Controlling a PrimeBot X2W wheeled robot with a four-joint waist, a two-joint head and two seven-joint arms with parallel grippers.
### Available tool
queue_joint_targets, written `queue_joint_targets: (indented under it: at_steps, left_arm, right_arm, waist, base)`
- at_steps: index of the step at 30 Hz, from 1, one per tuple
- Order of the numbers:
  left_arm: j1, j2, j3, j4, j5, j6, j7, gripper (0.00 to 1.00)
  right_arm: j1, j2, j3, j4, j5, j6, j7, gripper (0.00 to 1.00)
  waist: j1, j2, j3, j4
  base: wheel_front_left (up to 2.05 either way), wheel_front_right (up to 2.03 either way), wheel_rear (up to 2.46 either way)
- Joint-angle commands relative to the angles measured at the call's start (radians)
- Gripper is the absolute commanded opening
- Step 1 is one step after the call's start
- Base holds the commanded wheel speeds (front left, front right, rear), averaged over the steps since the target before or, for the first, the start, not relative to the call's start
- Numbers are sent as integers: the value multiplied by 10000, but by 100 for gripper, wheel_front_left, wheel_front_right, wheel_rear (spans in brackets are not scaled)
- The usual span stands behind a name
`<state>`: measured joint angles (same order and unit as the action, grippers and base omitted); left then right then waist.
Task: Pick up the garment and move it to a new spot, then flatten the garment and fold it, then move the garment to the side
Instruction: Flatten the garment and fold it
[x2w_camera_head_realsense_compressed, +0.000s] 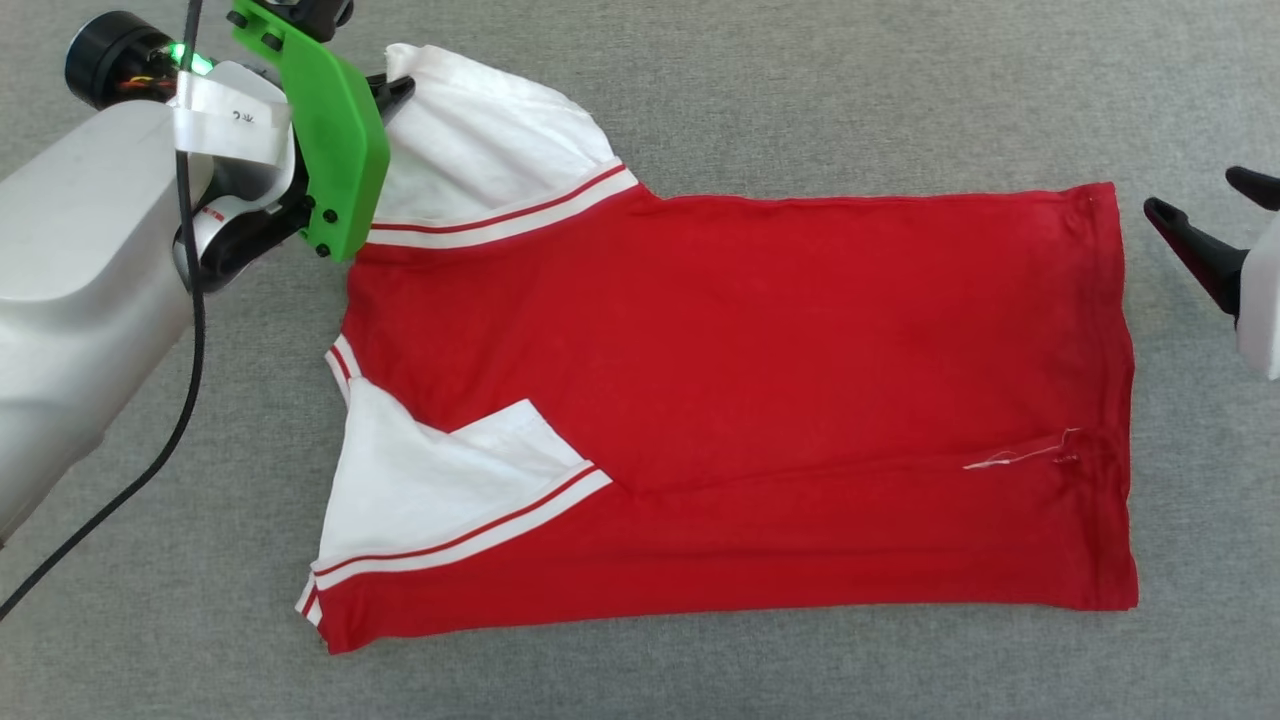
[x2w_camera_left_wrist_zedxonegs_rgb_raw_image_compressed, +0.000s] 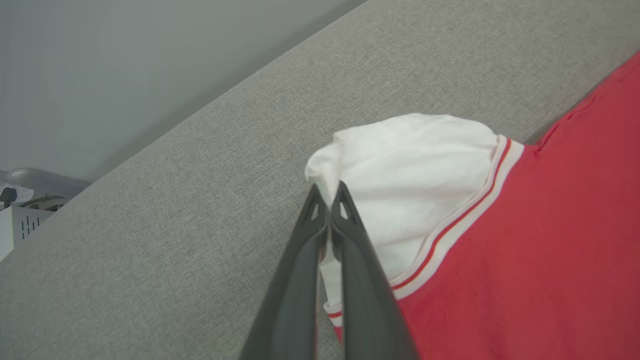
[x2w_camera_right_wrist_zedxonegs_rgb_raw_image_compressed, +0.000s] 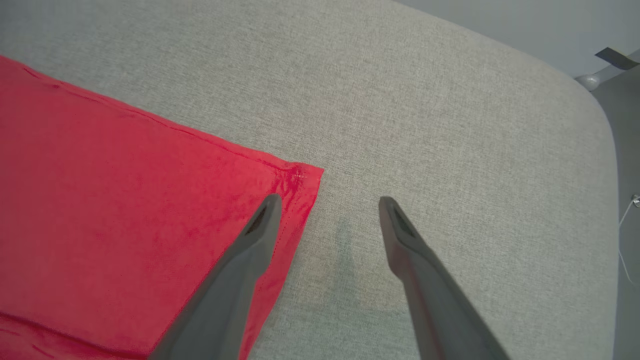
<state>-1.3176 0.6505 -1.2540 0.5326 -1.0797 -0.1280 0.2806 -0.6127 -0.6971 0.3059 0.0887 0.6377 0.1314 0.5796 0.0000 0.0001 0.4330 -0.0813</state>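
Observation:
The far long edge of the red body needs to be folded over toward my base. My right gripper should next pinch the garment (x2w_camera_head_realsense_compressed: 750, 380) by its far hem corner (x2w_camera_head_realsense_compressed: 1101, 198) to do that.
The garment (x2w_camera_head_realsense_compressed: 750, 380) lies flat on the grey cloth surface, red side up, with its collar end at the left and its hem at the right. Its near white sleeve is folded in over the red body. My left gripper (x2w_camera_head_realsense_compressed: 398, 92) is at the far white sleeve. In the left wrist view the left gripper (x2w_camera_left_wrist_zedxonegs_rgb_raw_image_compressed: 327, 192) is shut on the edge of that sleeve of the garment (x2w_camera_left_wrist_zedxonegs_rgb_raw_image_compressed: 525, 260), and the white cloth bunches up past the tips. My right gripper (x2w_camera_head_realsense_compressed: 1192, 190) hangs open beside the hem's far corner. The wrist view has this gripper (x2w_camera_right_wrist_zedxonegs_rgb_raw_image_compressed: 328, 200) astride the corner of the garment (x2w_camera_right_wrist_zedxonegs_rgb_raw_image_compressed: 125, 200).
The grey fabric-covered surface (x2w_camera_head_realsense_compressed: 760, 100) spreads all round the garment. Its rounded far edge (x2w_camera_right_wrist_zedxonegs_rgb_raw_image_compressed: 597, 100) shows in the right wrist view, with floor beyond. A black cable (x2w_camera_head_realsense_compressed: 190, 380) hangs from my left arm. A pale box (x2w_camera_left_wrist_zedxonegs_rgb_raw_image_compressed: 17, 227) stands off the surface.

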Motion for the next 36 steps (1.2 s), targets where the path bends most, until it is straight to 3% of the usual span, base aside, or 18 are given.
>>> queue_joint_targets:
  at_steps: [1,6,10,18,24,25,26,36]
  left_arm:
    - [112,-95,-5,-63,190,-26,-104,0]
    - [-21,-242,-32,-242,355,-26,-266,0]
    - [-124,-388,-19,-358,390,-23,-336,0]
    - [-401,-539,9,-358,423,-21,-404,0]
    - [-386,-626,3,-260,370,-22,-490,0]
    - [-372,-617,-1,-239,367,-23,-504,0]
    - [-344,-597,-6,-214,359,-23,-519,0]
    - [249,-352,-44,-180,217,-24,-856,0]
  right_arm:
    - [-342,-137,182,217,339,-7,480,100]
    - [-1295,-331,893,1062,843,-7,1854,100]
    - [-1897,-104,1331,1794,1116,-7,2464,100]
    - [-2386,646,1741,3444,1525,-7,2324,100]
    - [-2007,637,2619,4256,1618,-7,2151,100]
    - [-1997,620,2694,4343,1631,-7,2069,45]
    - [-2005,610,2750,4433,1666,-7,1918,0]
    - [-2081,268,3027,4367,2028,-7,-360,0]
  waist:
    - [0,-1,-55,253]
    - [0,-1,80,484]
    - [0,-1,269,670]
    - [0,-1,722,904]
    - [0,-1,744,929]
    - [0,-1,721,913]
    - [0,-1,680,881]
    - [0,-1,-91,714]
  base:
    - [0,0,0]
    - [0,0,0]
    - [0,0,0]
    - [0,0,0]
    - [0,0,0]
    - [0,0,0]
    - [0,0,0]
    - [0,0,0]
